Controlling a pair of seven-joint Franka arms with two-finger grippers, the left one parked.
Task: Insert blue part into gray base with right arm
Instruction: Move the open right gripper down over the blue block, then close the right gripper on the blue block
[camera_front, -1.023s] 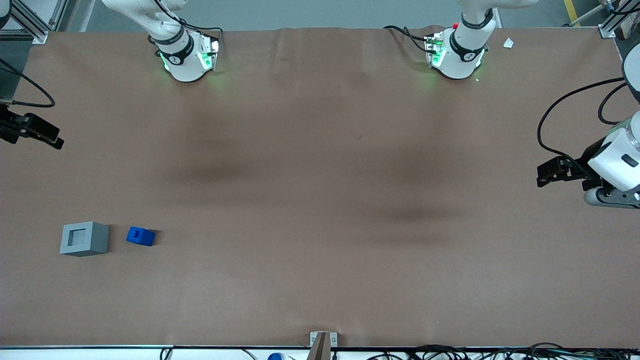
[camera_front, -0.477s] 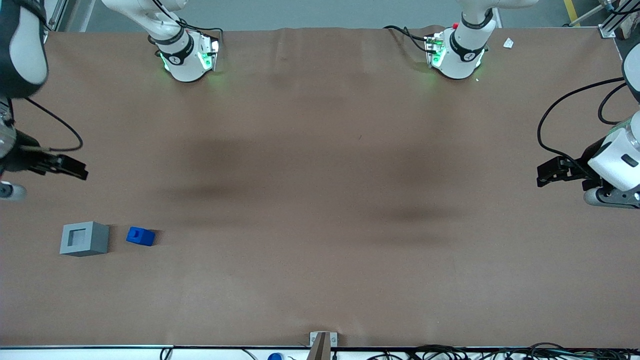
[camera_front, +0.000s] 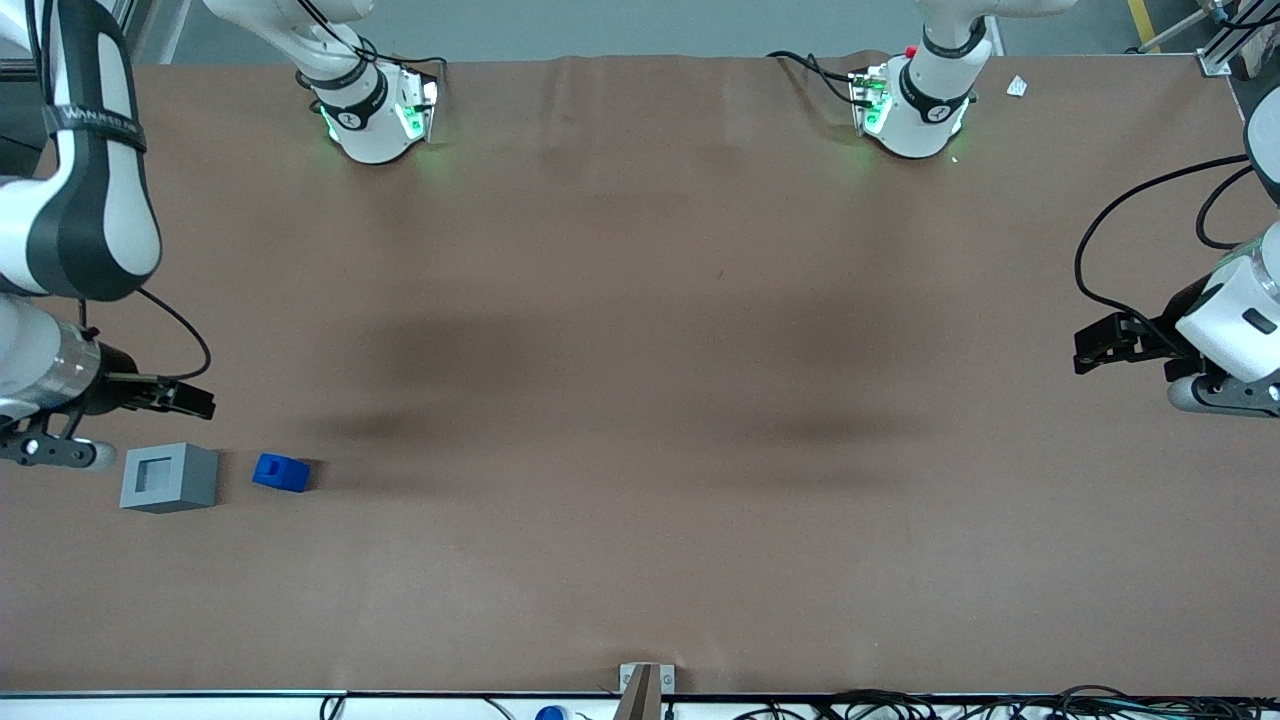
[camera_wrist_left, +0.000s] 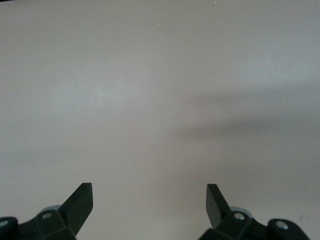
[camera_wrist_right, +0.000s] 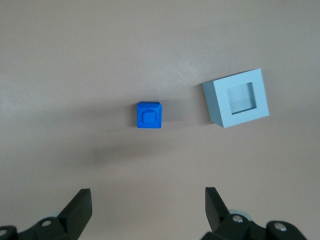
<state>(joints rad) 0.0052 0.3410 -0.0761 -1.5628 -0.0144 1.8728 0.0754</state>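
I will next pick up the blue part by its flat sides with my right gripper, so that it can fit into the gray base's hole (camera_front: 155, 475) (camera_wrist_right: 241, 97).
The blue part (camera_front: 281, 472) is a small bright blue block standing on the brown table beside the gray base (camera_front: 169, 477), a light gray cube with a square recess in its top. Both lie toward the working arm's end of the table. My right gripper (camera_front: 205, 402) is open and empty, high above the table, a little farther from the front camera than the two pieces. In the right wrist view the blue part (camera_wrist_right: 149, 115) and the gray base (camera_wrist_right: 235, 98) lie apart from each other, ahead of the open gripper (camera_wrist_right: 148, 200).
The brown table cover (camera_front: 640, 400) spans the whole scene. Both arm bases (camera_front: 375, 110) stand at the table edge farthest from the front camera. A small metal bracket (camera_front: 645, 685) sits at the nearest edge, with cables along it.
My right arm has swung in from the table's end toward the two pieces, coming nearer the front camera. The gripper now hovers high above the table. The blue part and base have not moved.
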